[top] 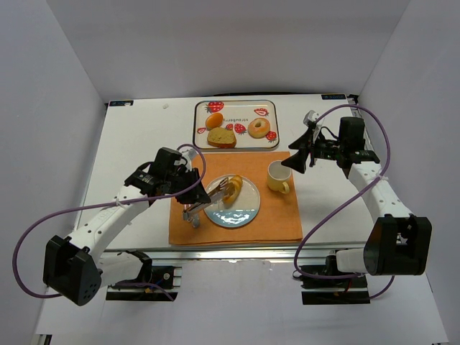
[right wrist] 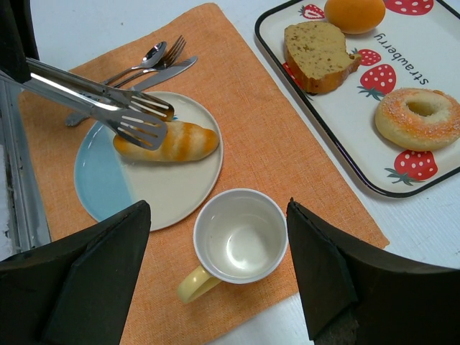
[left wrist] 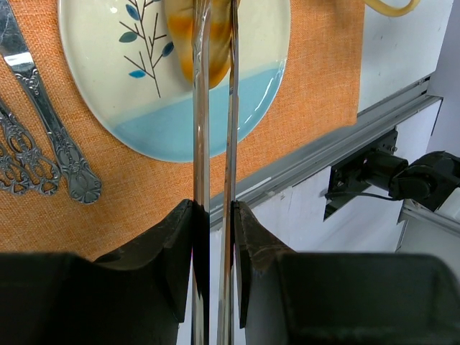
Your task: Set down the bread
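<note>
I should open my left gripper. The roll is on the plate, so the ends of the tongs would come apart over the plate.
The bread (right wrist: 176,142), a golden striped roll, lies on the cream and blue plate (right wrist: 162,190). It also shows in the top view (top: 233,190) and in the left wrist view (left wrist: 180,39). My left gripper (left wrist: 214,215) is shut on metal tongs (left wrist: 202,129). The tongs' slotted tips (right wrist: 144,118) sit slightly apart at the roll's left end, one over it. I cannot tell whether they pinch it. My right gripper (right wrist: 219,215) is open and empty, hovering above the yellow-handled cup (right wrist: 241,237).
The plate and cup stand on an orange placemat (top: 280,215). A spoon, fork and knife (right wrist: 147,65) lie beside the plate. The strawberry tray (top: 272,108) at the back holds a bread slice (right wrist: 316,54), a donut (right wrist: 420,118) and an orange bun (right wrist: 353,13).
</note>
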Robot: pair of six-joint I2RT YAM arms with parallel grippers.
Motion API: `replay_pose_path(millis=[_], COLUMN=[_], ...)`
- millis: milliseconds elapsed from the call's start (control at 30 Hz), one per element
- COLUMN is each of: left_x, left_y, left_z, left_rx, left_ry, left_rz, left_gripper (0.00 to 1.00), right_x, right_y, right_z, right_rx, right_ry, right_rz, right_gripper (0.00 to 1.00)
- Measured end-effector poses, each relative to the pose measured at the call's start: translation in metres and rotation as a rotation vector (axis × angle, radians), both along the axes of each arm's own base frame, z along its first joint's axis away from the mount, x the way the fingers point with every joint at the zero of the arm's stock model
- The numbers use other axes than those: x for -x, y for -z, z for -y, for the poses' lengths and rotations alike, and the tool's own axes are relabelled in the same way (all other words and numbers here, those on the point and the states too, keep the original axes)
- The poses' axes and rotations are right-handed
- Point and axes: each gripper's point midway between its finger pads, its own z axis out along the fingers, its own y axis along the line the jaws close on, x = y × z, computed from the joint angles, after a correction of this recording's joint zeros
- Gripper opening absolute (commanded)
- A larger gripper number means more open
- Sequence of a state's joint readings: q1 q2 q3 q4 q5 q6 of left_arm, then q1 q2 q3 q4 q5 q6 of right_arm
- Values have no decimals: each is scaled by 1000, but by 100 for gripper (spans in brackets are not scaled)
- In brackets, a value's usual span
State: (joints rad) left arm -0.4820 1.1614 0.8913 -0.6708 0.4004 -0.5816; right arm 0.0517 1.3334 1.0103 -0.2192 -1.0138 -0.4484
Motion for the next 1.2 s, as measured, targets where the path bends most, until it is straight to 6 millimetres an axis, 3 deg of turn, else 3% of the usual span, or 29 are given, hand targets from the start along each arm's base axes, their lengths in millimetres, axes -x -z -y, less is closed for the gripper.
replay_pose_path(millis=[533,1200], left_x=[2,0], left_y=[0,-14], left_z=[1,3], left_rx=[-1,8], left_ry=[8,25], left_rz=[-5,17], left_gripper=[44,48], right_x=[0,1], right_y=[0,-1], right_z=[0,-1], right_rx=[-2,-4], right_ry=[-3,-6], right_rz=[0,1], right_gripper=[81,81])
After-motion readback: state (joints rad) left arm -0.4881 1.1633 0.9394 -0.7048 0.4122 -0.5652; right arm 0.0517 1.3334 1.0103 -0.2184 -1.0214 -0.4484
